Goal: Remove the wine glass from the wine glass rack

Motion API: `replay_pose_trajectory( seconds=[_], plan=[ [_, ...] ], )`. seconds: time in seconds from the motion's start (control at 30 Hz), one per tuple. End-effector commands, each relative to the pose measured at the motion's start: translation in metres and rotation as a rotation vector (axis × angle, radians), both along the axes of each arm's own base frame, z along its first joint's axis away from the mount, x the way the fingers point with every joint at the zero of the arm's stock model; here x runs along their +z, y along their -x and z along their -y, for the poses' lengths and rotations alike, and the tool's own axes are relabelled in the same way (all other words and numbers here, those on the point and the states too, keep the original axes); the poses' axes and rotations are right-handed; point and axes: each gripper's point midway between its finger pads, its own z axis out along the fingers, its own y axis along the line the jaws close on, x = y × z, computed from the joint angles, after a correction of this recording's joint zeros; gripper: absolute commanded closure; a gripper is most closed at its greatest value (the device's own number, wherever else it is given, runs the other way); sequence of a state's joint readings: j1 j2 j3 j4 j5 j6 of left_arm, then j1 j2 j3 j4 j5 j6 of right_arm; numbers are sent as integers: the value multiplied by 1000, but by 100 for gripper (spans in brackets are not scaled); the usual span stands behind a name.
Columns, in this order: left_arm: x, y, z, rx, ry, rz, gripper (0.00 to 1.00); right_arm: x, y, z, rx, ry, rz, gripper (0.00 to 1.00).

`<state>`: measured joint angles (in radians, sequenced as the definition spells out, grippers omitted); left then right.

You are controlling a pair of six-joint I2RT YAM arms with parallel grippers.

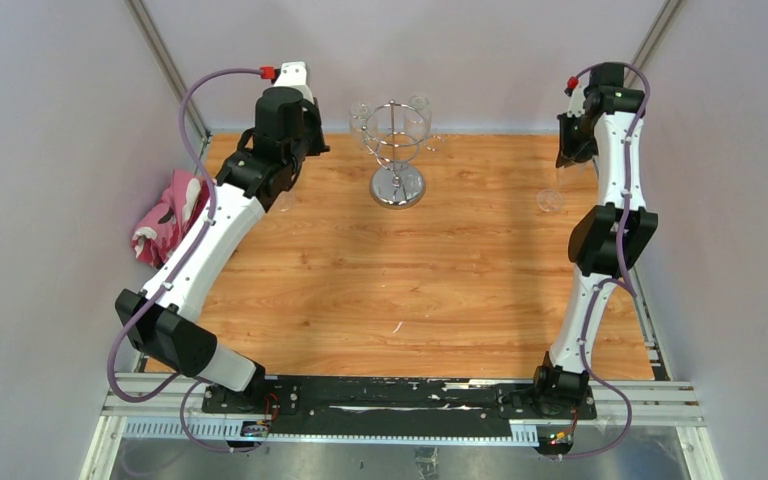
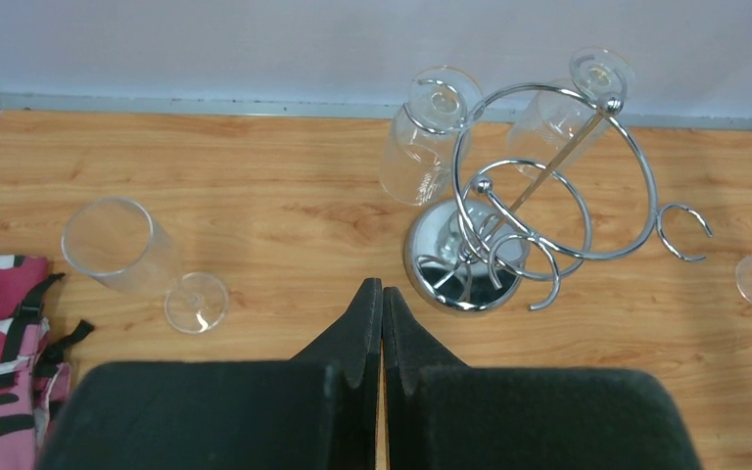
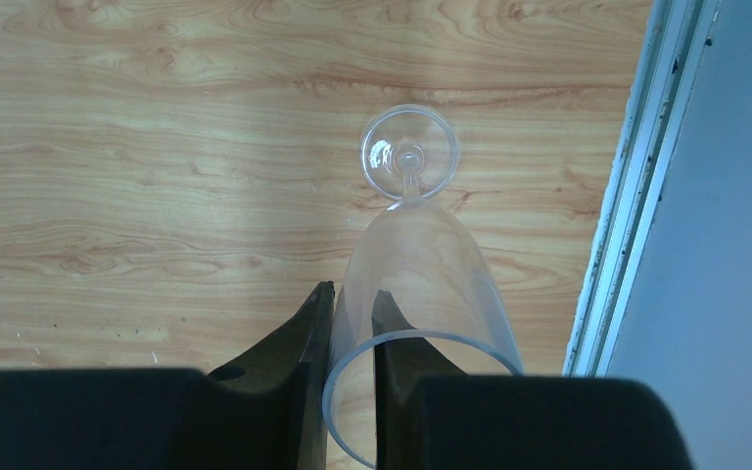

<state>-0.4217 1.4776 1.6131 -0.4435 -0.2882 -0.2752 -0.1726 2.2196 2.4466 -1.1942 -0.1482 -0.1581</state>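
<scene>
The wine glass's foot is low over flat, empty wood beside the rail, so the glass would stand. It is now time for my right gripper to open.
The chrome wine glass rack stands at the back middle of the table, its mirrored base just ahead and right of my left gripper. That gripper is shut and empty. Two clear glasses hang upside down from the rack's ring. My right gripper is shut on the rim of a wine glass, one finger inside the bowl and one outside. The glass's foot points down at the table by the right rail. Whether the foot touches the wood, I cannot tell.
Another clear glass stands on the table left of my left gripper. A pink patterned cloth lies at the table's left edge. Metal rails and walls border the table at right, left and back.
</scene>
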Motion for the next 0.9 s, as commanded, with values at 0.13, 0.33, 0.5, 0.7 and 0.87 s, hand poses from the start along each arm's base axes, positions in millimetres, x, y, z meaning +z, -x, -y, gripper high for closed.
replay_pose_trajectory(
  seconds=[0.13, 0.33, 0.5, 0.7, 0.87],
  plan=[
    [-4, 1, 3, -8, 3, -8, 100, -23, 15, -4, 33, -21, -102, 97],
    [-8, -2, 5, -10, 4, -21, 100, -10, 15, -7, 33, -14, -67, 61],
    [-8, -2, 6, -11, 5, -26, 100, 10, 14, -14, 40, -10, -13, 49],
    [-7, -2, 5, -11, 7, -25, 100, 46, 18, -22, 43, 9, 77, 48],
    [-6, 0, 5, -12, 11, -25, 100, 82, 26, -30, 45, 31, 160, 48]
  ],
)
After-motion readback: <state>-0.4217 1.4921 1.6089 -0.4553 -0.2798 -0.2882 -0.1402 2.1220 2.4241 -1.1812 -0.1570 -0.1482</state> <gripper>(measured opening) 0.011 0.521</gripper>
